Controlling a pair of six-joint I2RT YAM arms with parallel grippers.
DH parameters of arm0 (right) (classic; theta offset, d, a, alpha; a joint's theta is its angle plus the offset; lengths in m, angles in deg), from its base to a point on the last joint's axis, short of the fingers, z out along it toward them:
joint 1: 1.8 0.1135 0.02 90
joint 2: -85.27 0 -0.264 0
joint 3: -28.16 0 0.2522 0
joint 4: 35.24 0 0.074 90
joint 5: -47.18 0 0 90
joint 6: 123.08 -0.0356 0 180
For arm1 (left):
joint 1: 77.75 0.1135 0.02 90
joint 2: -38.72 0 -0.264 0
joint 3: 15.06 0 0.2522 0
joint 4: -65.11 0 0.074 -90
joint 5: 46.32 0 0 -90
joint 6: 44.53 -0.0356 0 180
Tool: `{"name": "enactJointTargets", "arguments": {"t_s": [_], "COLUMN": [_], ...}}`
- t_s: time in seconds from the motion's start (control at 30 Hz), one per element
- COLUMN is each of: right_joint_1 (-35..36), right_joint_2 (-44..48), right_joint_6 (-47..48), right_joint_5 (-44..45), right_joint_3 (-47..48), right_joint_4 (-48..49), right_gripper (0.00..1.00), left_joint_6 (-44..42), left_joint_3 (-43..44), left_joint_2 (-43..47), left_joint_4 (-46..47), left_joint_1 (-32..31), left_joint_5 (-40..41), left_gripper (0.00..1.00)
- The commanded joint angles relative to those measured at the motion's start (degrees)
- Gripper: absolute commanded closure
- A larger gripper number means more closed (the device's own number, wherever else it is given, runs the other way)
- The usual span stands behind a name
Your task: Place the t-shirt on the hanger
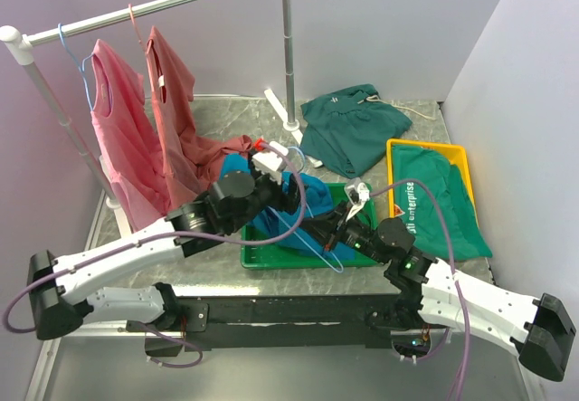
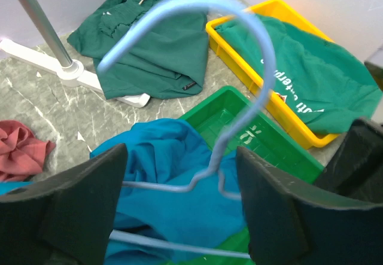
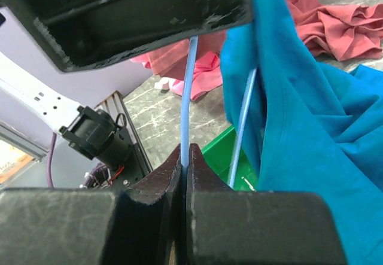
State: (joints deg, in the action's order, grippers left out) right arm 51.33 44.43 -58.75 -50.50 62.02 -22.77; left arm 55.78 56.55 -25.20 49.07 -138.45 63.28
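My left gripper is to grab the hanger by its neck [image 1: 301, 170] next, below the open hook [image 1: 298, 151]. The hanger's bare arm then stays free to take the other shoulder of the t-shirt.
The teal-blue t-shirt [image 1: 312, 190] lies bunched in the green tray [image 1: 271, 258]. The light-blue wire hanger [image 1: 312, 245] stands tilted over it. My right gripper [image 1: 336, 231] is shut on the hanger's wire [image 3: 188, 97] in the right wrist view, pinched between the fingertips [image 3: 185, 157]. The t-shirt [image 3: 299, 127] hangs over the hanger's other wire. My left gripper [image 1: 282, 191] is open above the shirt [image 2: 161, 151]. The hanger's neck and hook [image 2: 263, 67] rise between its fingers [image 2: 72, 199] without touching them.
A dark green pair of drawstring shorts [image 1: 348, 125] lies at the back by the rack's pole [image 1: 288, 48]. A yellow tray [image 1: 425, 145] at the right holds a printed green shirt [image 1: 434, 202]. Pink tops [image 1: 118, 138] hang on the rail at the left; one trails onto the table [image 2: 21, 148].
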Motion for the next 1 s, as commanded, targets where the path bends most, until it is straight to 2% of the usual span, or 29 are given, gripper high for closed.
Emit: {"name": "enactJointTargets", "arguments": {"t_s": [0.0, 0.03, 0.13, 0.17, 0.23, 0.27, 0.3, 0.33, 0.4, 0.43, 0.5, 0.53, 0.57, 0.6, 0.67, 0.73, 0.87, 0.97], "right_joint_1": [0.5, 0.5, 0.6, 0.5, 0.7, 0.6, 0.6, 0.6, 0.5, 0.5, 0.5, 0.5, 0.5, 0.3, 0.3, 0.3, 0.4, 0.4], "right_joint_2": [-0.3, -0.5, -1.1, -1.2, -1.4, -1.4, -1.3, -1.3, -0.1, 0.8, 4.5, 6.2, 7.8, 11.0, 14.0, 18.1, 22.9, 21.5], "right_joint_6": [0.9, 0.9, 0.8, 0.8, 0.6, 0.4, 0.2, 0.0, -1.0, -1.5, -3.0, -3.9, -6.0, -7.3, -10.5, -12.5, -13.0, -13.0], "right_joint_5": [1.1, 1.1, 2.3, 2.7, 3.5, 4.8, 5.5, 6.3, 10.2, 11.7, 18.6, 21.7, 25.0, 32.1, 37.6, 40.8, 36.9, 30.6], "right_joint_3": [1.1, 1.2, 1.6, 1.9, 2.1, 2.2, 2.4, 2.8, 4.2, 4.4, 5.5, 5.8, 7.0, 7.6, 9.6, 10.8, 13.5, 13.1], "right_joint_4": [5.1, 5.0, 4.0, 3.0, 2.4, 1.5, 0.9, 0.0, -4.3, -5.7, -11.5, -13.9, -19.8, -23.0, -31.5, -36.1, -42.2, -42.1], "right_gripper": [1.00, 1.00, 1.00, 1.00, 1.00, 1.00, 0.93, 0.74, 0.56, 0.40, 0.27, 0.16, 0.12, 0.09, 0.05, 0.05, 0.08, 0.14], "left_joint_6": [-2.9, -3.0, -4.2, -4.6, -5.6, -6.0, -6.4, -7.2, -7.7, -8.6, -8.9, -9.4, -9.7, -9.7, -9.7, -9.7, -7.8, -5.0], "left_joint_3": [4.8, 4.4, 3.5, 3.6, 4.0, 4.0, 4.1, 3.9, 3.8, 3.4, 3.4, 3.4, 3.5, 3.7, 4.6, 5.5, 8.3, 11.1], "left_joint_2": [-1.5, -1.6, -1.6, -1.7, -2.5, -2.7, -3.1, -3.3, -3.5, -3.6, -4.1, -4.3, -4.6, -5.5, -6.6, -8.3, -11.8, -14.6], "left_joint_4": [4.3, 4.8, 6.9, 7.3, 7.0, 7.1, 7.2, 7.3, 8.0, 8.3, 8.8, 9.3, 9.6, 9.8, 9.8, 10.4, 8.7, 6.8], "left_joint_1": [-0.1, -0.1, -0.1, -0.1, -0.1, -0.1, -0.1, -0.1, -0.1, -0.1, -0.1, -0.2, -0.2, -0.1, -0.1, 0.1, 2.0, 4.5], "left_joint_5": [-1.0, -0.4, 0.9, 1.8, 2.7, 3.5, 4.6, 5.2, 7.3, 8.1, 10.0, 11.8, 12.2, 12.7, 15.9, 17.8, 20.7, 19.8], "left_gripper": [0.28, 0.33, 0.64, 0.81, 0.98, 0.99, 0.99, 0.99, 0.99, 0.99, 0.99, 0.99, 0.99, 0.99, 0.99, 0.99, 0.99, 0.99]}}
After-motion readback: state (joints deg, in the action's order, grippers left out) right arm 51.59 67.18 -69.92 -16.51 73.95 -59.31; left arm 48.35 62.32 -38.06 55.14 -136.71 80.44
